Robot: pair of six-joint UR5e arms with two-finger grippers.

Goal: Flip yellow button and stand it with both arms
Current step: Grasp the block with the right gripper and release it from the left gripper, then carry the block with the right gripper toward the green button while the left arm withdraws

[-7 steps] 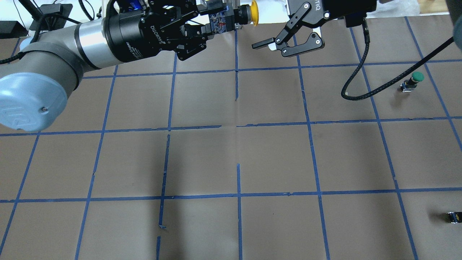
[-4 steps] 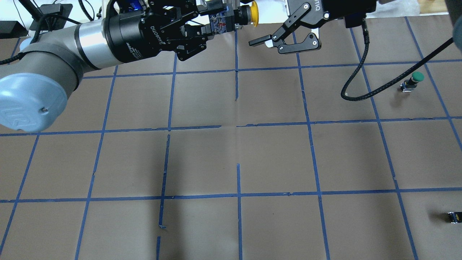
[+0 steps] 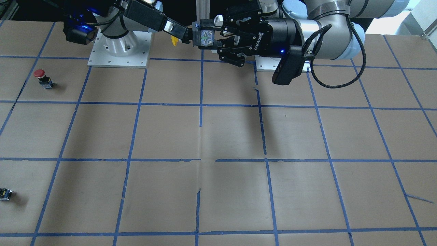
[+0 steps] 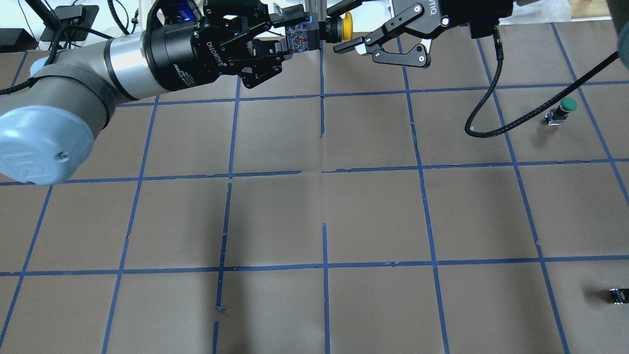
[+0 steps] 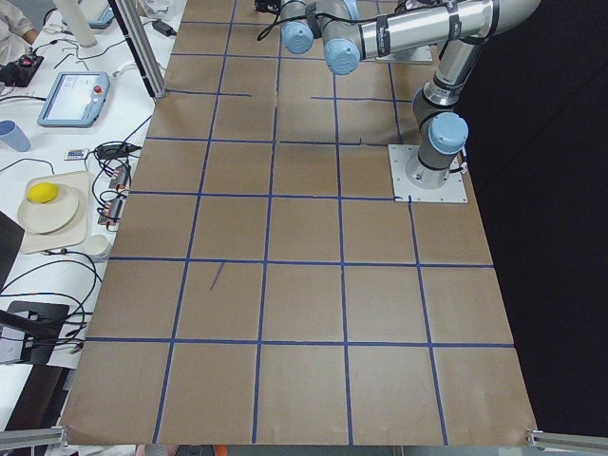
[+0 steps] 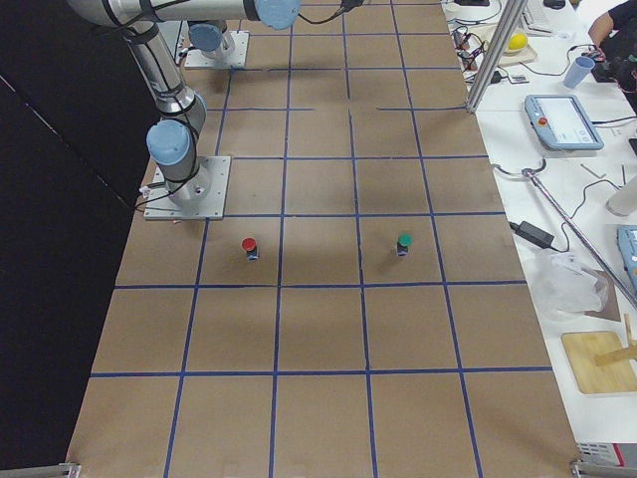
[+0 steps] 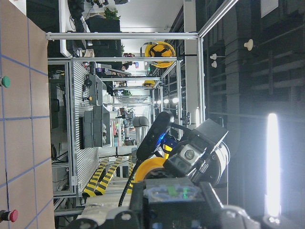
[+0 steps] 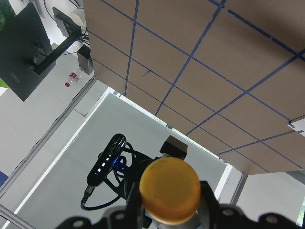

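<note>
I should keep holding the button by its yellow cap (image 8: pixel 170 190) with my right gripper next, so that its black-grey base stays free to stand on.
The yellow button (image 4: pixel 347 25) is held in the air over the table's far edge, lying sideways. My left gripper (image 4: pixel 299 40) is shut on its black-grey body, and the cap points toward the right arm. My right gripper (image 4: pixel 344 27) is shut on the cap, with one finger (image 4: pixel 350 45) on each side. In the front view the left gripper (image 3: pixel 205 36) grips the body and the cap (image 3: pixel 174 41) peeks out beside the right gripper's fingers (image 3: pixel 170 27). The right wrist view shows the cap (image 8: pixel 170 191) head-on, close between its fingers.
A green-capped button (image 4: pixel 565 109) stands on the right of the table. A red-capped button (image 3: pixel 41 78) stands near the right arm's base plate (image 3: pixel 117 51). The red-capped button's base shows, cut off, at the right front edge of the top view. The right arm's cable (image 4: pixel 491 118) hangs low.
My right gripper has stayed almost in place and closed its fingers, now gripping the button's yellow cap. My left gripper has shifted slightly, still holding the body.
</note>
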